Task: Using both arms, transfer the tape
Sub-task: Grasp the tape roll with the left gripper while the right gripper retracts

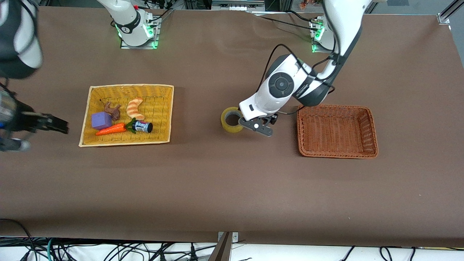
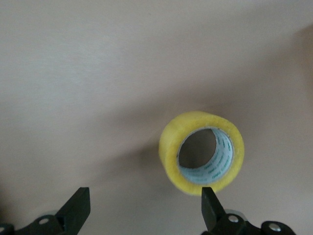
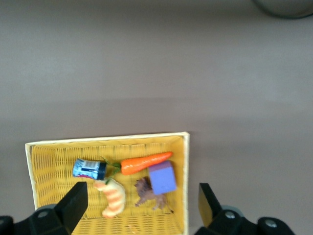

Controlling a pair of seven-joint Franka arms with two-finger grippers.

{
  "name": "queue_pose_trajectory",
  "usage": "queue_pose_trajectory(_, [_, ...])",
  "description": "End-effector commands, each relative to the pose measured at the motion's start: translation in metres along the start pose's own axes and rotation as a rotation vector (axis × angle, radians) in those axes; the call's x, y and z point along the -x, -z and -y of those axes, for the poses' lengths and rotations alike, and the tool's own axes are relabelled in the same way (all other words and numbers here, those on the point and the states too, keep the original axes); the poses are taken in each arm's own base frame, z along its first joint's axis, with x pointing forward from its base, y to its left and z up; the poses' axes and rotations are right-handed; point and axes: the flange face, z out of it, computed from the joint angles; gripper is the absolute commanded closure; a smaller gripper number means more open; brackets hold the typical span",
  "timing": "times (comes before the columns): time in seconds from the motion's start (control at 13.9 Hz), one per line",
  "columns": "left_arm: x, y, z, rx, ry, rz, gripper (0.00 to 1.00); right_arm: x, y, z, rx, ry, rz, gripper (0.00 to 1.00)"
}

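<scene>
I should grab the tape roll by its narrow ring wall [image 1: 237, 128] with my left gripper next, because the roll's hole [image 1: 232, 119] faces up and the whole ring is wide.
The tape [image 1: 232, 120], a yellowish roll with a pale core, lies on the brown table with its hole facing up. My left gripper [image 1: 256, 127] is low beside it, toward the left arm's end of the table. In the left wrist view the gripper [image 2: 144, 203] is open and empty. The tape [image 2: 168, 152] sits outside the gap, its rim close to one fingertip [image 2: 209, 198]. My right gripper [image 1: 50, 123] is raised at the right arm's end of the table, beside the yellow basket. It is open and empty in the right wrist view [image 3: 142, 198].
A yellow wicker basket [image 1: 163, 108] holds a purple block [image 1: 101, 120], a carrot toy [image 1: 110, 129], an orange-striped croissant toy [image 1: 135, 108], a brown animal figure [image 1: 113, 110] and a small dark bottle [image 1: 143, 126]. An empty orange-brown wicker basket [image 1: 337, 131] stands beside the left gripper.
</scene>
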Motion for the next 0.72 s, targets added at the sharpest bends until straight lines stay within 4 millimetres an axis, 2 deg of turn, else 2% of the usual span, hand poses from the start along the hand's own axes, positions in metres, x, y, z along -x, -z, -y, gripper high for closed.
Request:
queue_pose_trajectory(0.0, [-0.008, -0.044, -0.008, 0.016, -0.008, -0.023, 0.00, 0.046, 0.036, -0.012, -0.004, 0.000, -0.017, 0.00])
queue_pose_trajectory(0.07, [-0.009, -0.058, -0.009, 0.005, -0.028, -0.044, 0.00, 0.052, 0.041, -0.016, 0.007, -0.006, -0.022, 0.00])
queue_pose_trajectory(0.14, [-0.006, -0.073, -0.021, -0.012, -0.067, -0.051, 0.00, 0.055, 0.041, -0.022, 0.008, -0.015, -0.022, 0.00])
queue_pose_trajectory(0.29, [-0.001, -0.095, -0.028, -0.017, -0.085, -0.045, 0.00, 0.074, 0.051, -0.030, -0.009, -0.031, -0.036, 0.00])
queue_pose_trajectory(0.43, [0.000, -0.111, -0.025, -0.015, -0.085, -0.036, 0.03, 0.094, 0.041, -0.024, -0.010, -0.022, -0.007, 0.00])
queue_pose_trajectory(0.5, [-0.001, -0.115, -0.020, -0.022, -0.104, -0.034, 0.40, 0.096, 0.042, -0.023, -0.014, -0.021, -0.014, 0.00])
queue_pose_trajectory(0.58, [0.000, -0.116, -0.024, -0.029, -0.103, -0.035, 0.85, 0.101, 0.043, -0.024, -0.016, -0.021, -0.001, 0.00])
queue_pose_trajectory(0.65, [0.000, -0.114, -0.025, -0.030, -0.107, -0.040, 1.00, 0.102, 0.042, -0.023, -0.019, -0.009, 0.008, 0.00])
